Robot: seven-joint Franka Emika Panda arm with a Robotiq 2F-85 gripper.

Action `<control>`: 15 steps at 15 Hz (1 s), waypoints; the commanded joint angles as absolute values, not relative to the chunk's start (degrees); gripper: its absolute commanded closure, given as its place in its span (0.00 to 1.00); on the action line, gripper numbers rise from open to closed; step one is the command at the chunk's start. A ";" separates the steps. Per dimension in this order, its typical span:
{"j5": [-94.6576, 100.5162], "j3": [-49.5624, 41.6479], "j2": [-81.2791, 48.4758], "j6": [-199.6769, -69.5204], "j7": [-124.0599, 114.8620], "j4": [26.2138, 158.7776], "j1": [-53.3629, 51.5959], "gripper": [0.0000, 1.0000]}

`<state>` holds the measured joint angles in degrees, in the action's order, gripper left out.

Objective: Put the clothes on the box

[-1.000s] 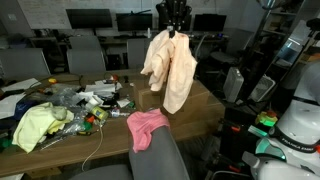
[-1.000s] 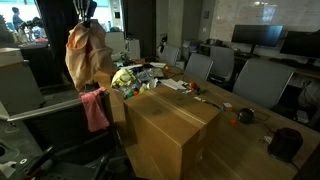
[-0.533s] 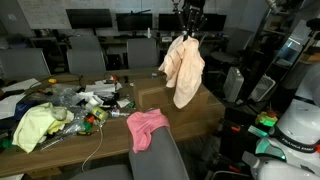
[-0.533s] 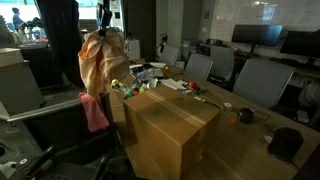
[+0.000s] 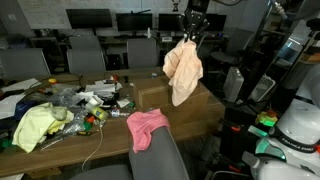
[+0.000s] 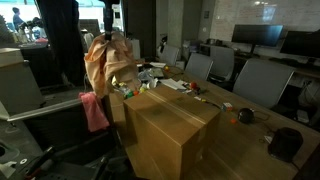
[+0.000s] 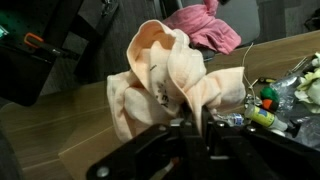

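Note:
Only the peach-coloured garment's lower tip reaches down to the box top (image 7: pixel 84 155). My gripper should move the garment about 17 cm across, over the box, and about 4 cm up before it releases it.
My gripper (image 5: pixel 192 34) is shut on a peach-coloured garment (image 5: pixel 183 68) that hangs below it in the air, over the far end of the brown cardboard box (image 5: pixel 170 100). The garment also shows in an exterior view (image 6: pixel 108 63), hanging beside the far end of the box (image 6: pixel 170 125). In the wrist view the gripper (image 7: pixel 193 118) pinches a fold of the peach cloth (image 7: pixel 165 75). A pink garment (image 5: pixel 146 126) hangs over a chair back beside the box. A yellow-green garment (image 5: pixel 36 126) lies on the table.
The table (image 5: pixel 70 150) carries clutter: bottles, cables and papers (image 5: pixel 90 102). A grey chair (image 5: pixel 155 158) stands at the front. Office chairs (image 6: pixel 245 80) line the table's side, monitors (image 5: pixel 100 19) stand behind. A white robot base (image 5: pixel 295 125) is close by.
My gripper has carried the peach garment sideways along the box, away from the pink garment. The other clothes have not moved.

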<state>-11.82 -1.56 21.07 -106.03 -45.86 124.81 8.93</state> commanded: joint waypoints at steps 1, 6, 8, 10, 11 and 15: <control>-11.01 -0.50 18.44 -105.50 -51.00 120.12 9.24 0.97; -8.90 -2.38 13.16 -102.08 -57.14 110.85 10.44 0.97; -6.53 -3.49 11.00 -100.93 -60.90 106.99 11.64 0.97; -4.39 -4.66 8.94 -100.67 -64.55 104.01 12.51 0.97; -3.55 -5.26 7.94 -100.56 -66.13 102.67 12.76 0.97; -2.14 -7.07 4.33 -101.98 -68.37 98.82 12.55 0.97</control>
